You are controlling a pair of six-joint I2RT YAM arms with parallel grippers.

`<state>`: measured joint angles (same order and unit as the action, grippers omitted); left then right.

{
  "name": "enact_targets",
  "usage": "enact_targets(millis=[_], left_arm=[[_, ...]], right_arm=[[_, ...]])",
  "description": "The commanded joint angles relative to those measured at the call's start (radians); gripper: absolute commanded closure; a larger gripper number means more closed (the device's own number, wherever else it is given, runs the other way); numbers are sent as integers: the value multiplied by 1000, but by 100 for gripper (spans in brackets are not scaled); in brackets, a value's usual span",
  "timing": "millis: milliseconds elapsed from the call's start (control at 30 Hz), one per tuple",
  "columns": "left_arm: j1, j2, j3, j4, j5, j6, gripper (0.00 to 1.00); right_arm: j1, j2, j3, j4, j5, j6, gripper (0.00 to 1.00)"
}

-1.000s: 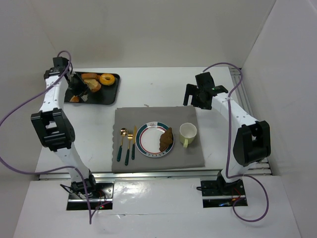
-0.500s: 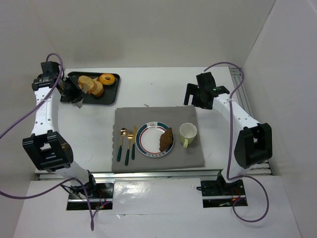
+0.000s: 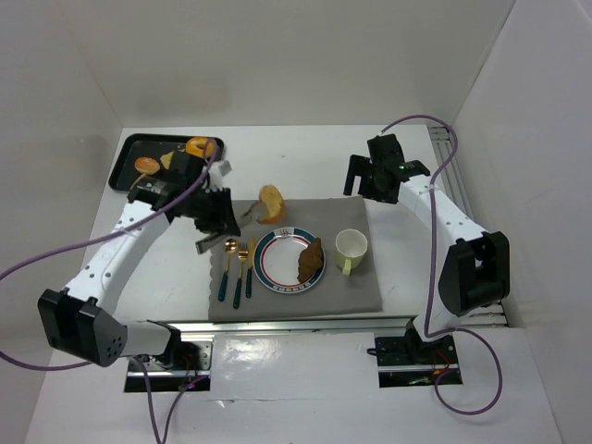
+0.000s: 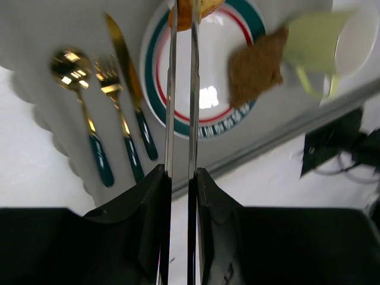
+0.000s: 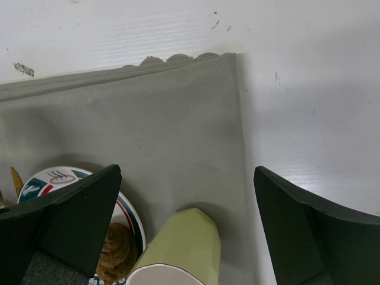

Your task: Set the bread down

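Observation:
The bread is still short of the free left side of the plate, beside the brown swirl. My left gripper should move the bread over that free side before letting go of it.
My left gripper is shut on metal tongs. The tongs pinch a golden piece of bread and hold it in the air over the far left rim of the striped plate. In the left wrist view the bread shows at the top edge, over the plate. A brown pastry lies on the plate's right side. My right gripper is open and empty above the far right corner of the grey mat.
A pale green cup stands on the mat right of the plate, nearer to me than my right gripper. A spoon, fork and knife lie left of the plate. A black tray with a doughnut sits at the far left.
My left arm has swung from the tray to the right and nearer, carrying the bread in the tongs to above the plate's far edge. The right arm has stayed put.

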<state>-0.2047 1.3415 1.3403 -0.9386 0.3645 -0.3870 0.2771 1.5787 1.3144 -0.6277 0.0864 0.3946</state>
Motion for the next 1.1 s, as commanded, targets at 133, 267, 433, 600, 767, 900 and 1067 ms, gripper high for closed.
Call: enact_targets(millis=[133, 267, 433, 600, 767, 900, 1067], left_arm=[[-232, -111, -148, 49, -70, -15, 100], [-309, -111, -185, 49, -58, -39, 100], [-340, -102, -208, 17, -134, -52, 100], [-349, -93, -159, -64, -197, -62, 50], [-349, -93, -61, -123, -240, -52, 38], [-340, -71, 13, -170, -283, -33, 38], [-156, -35, 138, -149, -332, -52, 45]], right_arm=[[16, -46, 5, 23, 6, -13, 0], [16, -37, 14, 23, -4, -13, 0], [16, -37, 23, 23, -4, -13, 0], [16, -19, 23, 23, -4, -13, 0], [25, -8, 43, 23, -13, -13, 0], [34, 12, 52, 23, -13, -13, 0], [34, 12, 62, 23, -13, -13, 0]])
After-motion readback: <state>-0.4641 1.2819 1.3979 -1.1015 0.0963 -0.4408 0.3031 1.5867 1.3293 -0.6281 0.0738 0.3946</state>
